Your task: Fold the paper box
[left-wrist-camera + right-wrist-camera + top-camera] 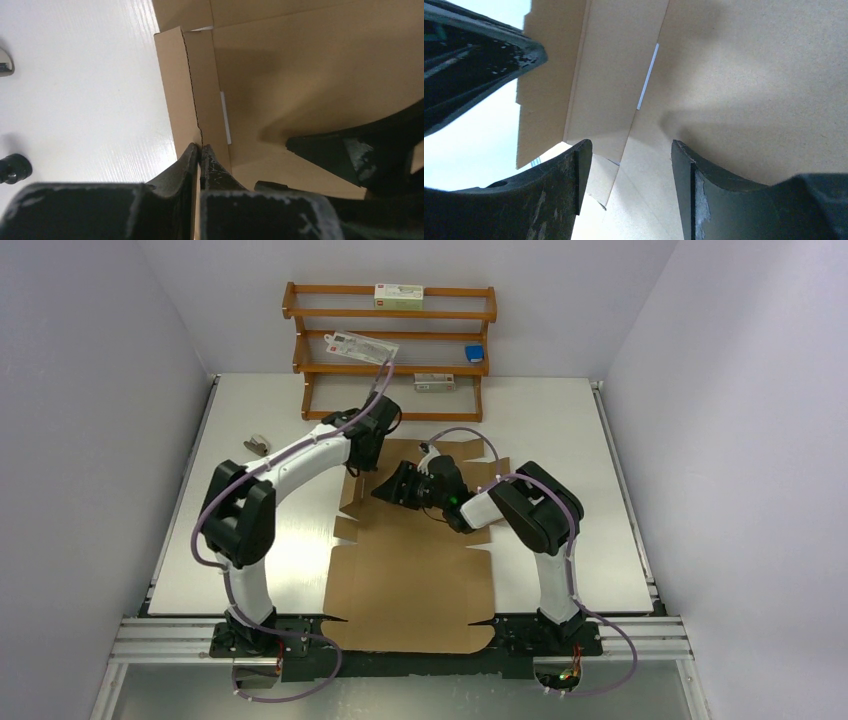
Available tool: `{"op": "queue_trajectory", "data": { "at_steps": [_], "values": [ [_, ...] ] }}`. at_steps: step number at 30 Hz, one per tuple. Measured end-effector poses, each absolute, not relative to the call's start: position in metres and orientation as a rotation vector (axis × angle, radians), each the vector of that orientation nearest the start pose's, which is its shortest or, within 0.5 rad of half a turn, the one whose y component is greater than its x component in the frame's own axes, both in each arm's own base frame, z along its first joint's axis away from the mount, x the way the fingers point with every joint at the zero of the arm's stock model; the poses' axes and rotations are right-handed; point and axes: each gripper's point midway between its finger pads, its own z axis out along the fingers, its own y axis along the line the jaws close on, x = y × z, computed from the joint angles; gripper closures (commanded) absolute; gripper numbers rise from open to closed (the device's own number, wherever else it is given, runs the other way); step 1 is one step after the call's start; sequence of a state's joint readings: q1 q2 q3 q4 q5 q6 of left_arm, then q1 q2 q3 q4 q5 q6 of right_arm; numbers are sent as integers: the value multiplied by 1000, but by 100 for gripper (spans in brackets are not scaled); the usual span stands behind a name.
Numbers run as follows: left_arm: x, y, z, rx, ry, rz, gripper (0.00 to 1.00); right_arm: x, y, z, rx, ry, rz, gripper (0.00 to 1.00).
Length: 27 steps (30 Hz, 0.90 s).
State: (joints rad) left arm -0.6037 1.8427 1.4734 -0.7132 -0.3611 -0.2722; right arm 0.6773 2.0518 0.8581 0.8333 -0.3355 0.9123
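Note:
The robot's right gripper should next pinch the side flap opposite the left gripper's flap. It needs to hold the flap by its outer edge to fold the box, and the flap's fold should stay free.
The paper box (410,580) is a brown cardboard sheet lying mostly flat from the table's near edge almost to the shelf. My left gripper (352,472) is shut on the box's left side flap (180,85), which stands raised off the table; its jaws pinch the flap's edge (201,150). My right gripper (385,490) is open and empty, pointing left over the far panel just inside that flap. In the right wrist view its fingers (631,160) straddle the crease between panel (749,75) and flap. The left gripper's finger (474,55) shows at the upper left.
A wooden shelf (390,340) with small packets stands at the back of the white table (560,440). A small metal object (257,445) lies to the left of the box and shows in the left wrist view (4,62).

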Motion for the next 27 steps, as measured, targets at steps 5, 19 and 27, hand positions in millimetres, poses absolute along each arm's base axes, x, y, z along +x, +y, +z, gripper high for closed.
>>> {"op": "queue_trajectory", "data": {
  "at_steps": [5, 19, 27],
  "values": [
    [374, -190, 95, 332, 2536, 272, 94, 329, 379, 38, -16, 2178, 1295, 36],
    [370, -178, 163, 277, 2417, 249, 45, 337, 352, 78, -218, 2188, 982, 29],
    [364, -211, 216, 266, 2290, -99, 25, 363, 267, 143, -180, 2090, 706, 28]
  ]
}}
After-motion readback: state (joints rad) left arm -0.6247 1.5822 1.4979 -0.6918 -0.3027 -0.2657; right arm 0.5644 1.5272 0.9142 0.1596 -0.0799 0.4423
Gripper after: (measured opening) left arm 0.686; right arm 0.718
